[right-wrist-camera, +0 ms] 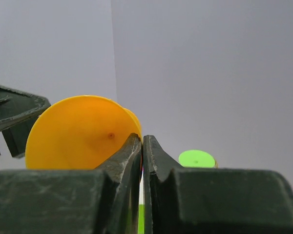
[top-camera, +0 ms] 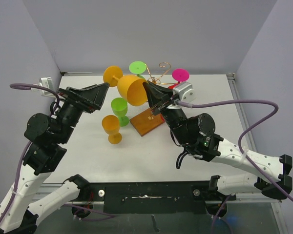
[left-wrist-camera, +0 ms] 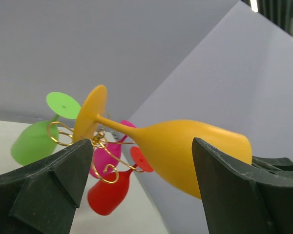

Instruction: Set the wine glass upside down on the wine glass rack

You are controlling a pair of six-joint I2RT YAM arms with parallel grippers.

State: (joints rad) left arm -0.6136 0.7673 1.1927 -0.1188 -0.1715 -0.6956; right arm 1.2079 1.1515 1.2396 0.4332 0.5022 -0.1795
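Note:
My left gripper grabs the orange wine glass by its stem next, so the foot stays free to hang on the rack's wire.
The orange wine glass lies on its side in the air, its foot pointing back left, by the gold wire wine glass rack on its brown wooden base. My right gripper is shut on the bowl's rim; in the right wrist view its closed fingertips pinch the edge of the orange bowl. My left gripper is open next to the bowl. In the left wrist view its fingers frame the glass and the rack's curls without touching.
A green glass, a pink glass and a red glass hang upside down on the rack. A green glass and a smaller orange glass stand on the table left of the base. Grey walls stand behind.

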